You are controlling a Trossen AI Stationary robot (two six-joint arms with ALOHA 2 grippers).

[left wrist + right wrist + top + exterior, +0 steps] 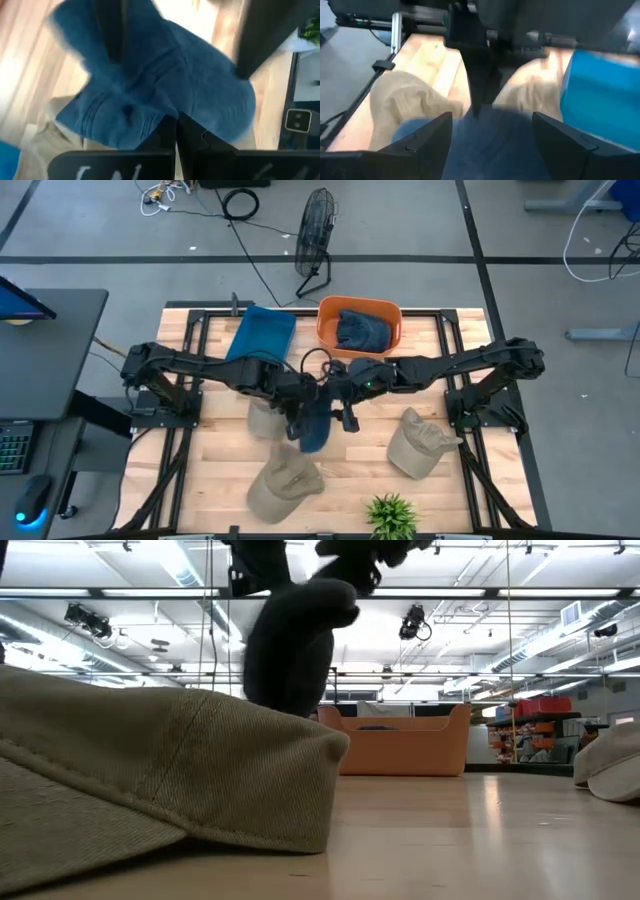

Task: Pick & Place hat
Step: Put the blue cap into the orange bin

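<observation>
The other blue hat is in the orange bin [360, 322]. My right gripper will grab the blue hat by its top [317, 423] next to put the hat beside that one.
A blue hat [313, 432] hangs at the table's middle between both grippers. In the low view the blue hat [290, 650] shows dark, clear of the wood. My left gripper [176, 117] is shut on it. My right gripper [492, 120] is open, with one finger on either side of the hat [490, 145]. An orange bin [360, 322] at the far edge holds another blue hat [362, 330]. Three khaki hats lie on the table [285, 485], [420, 442], [265, 418]. My left gripper pinches a fold of the blue hat's cloth [165, 112] between its two shut fingers. The hat hangs below them, lifted clear of the table. My right gripper's open fingers [432, 135] stand on either side of the hat; whether they touch it I cannot tell.
A blue plastic tray [262, 335] lies at the far edge, left of the bin. A small green plant [392, 515] stands at the near edge. The nearest khaki hat [150, 780] fills the low view's foreground. Black frame rails [185, 395] run along both table sides.
</observation>
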